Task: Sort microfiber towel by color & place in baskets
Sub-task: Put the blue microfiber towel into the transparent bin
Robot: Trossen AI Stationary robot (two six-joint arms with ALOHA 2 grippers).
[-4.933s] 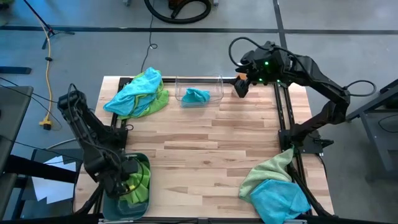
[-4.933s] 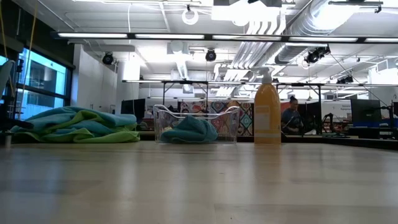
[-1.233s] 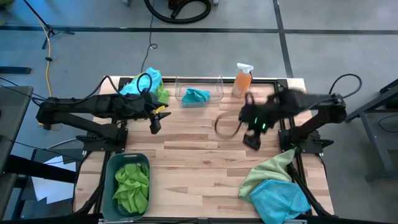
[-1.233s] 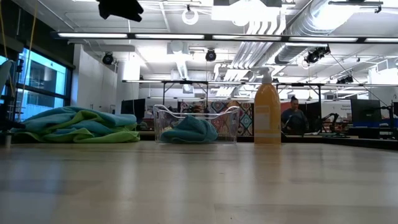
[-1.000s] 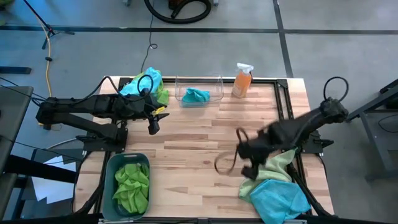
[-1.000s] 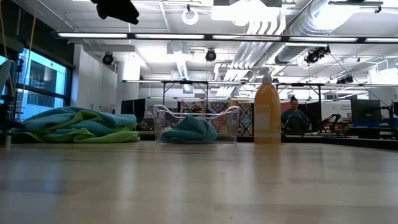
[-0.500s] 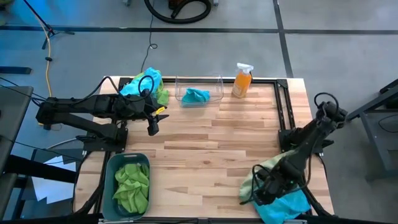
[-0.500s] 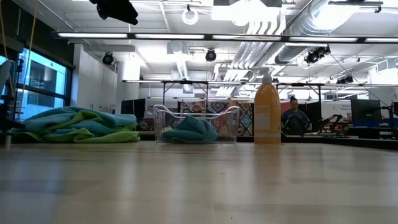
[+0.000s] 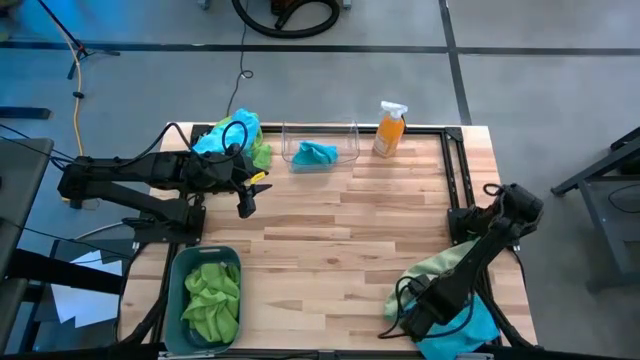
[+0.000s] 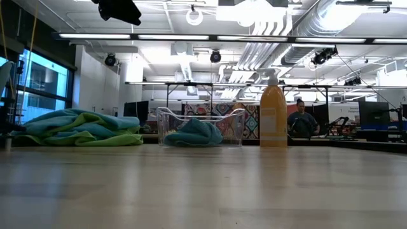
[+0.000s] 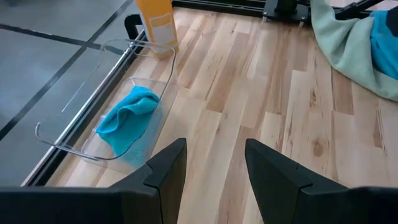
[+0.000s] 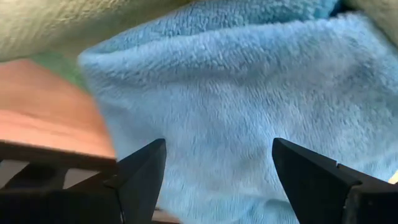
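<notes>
The blue towel needs to go into the clear basket for sorting, so next my right gripper needs to grab the towel by its broad middle.
At the table's near right corner lies a pile of microfiber towel: a blue one over a pale green one. My right gripper is low over this pile, open, and the blue towel fills its wrist view between the fingers. My left gripper hangs open above the table's far left, with nothing between its fingers. The clear basket at the far edge holds one blue towel. The teal-grey basket at the near left holds green towels. My right gripper comes at the blue towel's near left part from above with open fingers, one on each side of a stretch of the cloth. The towel lies bunched on the table. Whether the fingertips touch it, I cannot tell.
A second heap of blue and green towels lies at the far left corner, behind my left arm. An orange spray bottle stands right of the clear basket. The middle of the wooden table is bare.
My right gripper has swung from above the right middle of the table toward the near right corner and down onto the towel pile, staying open.
</notes>
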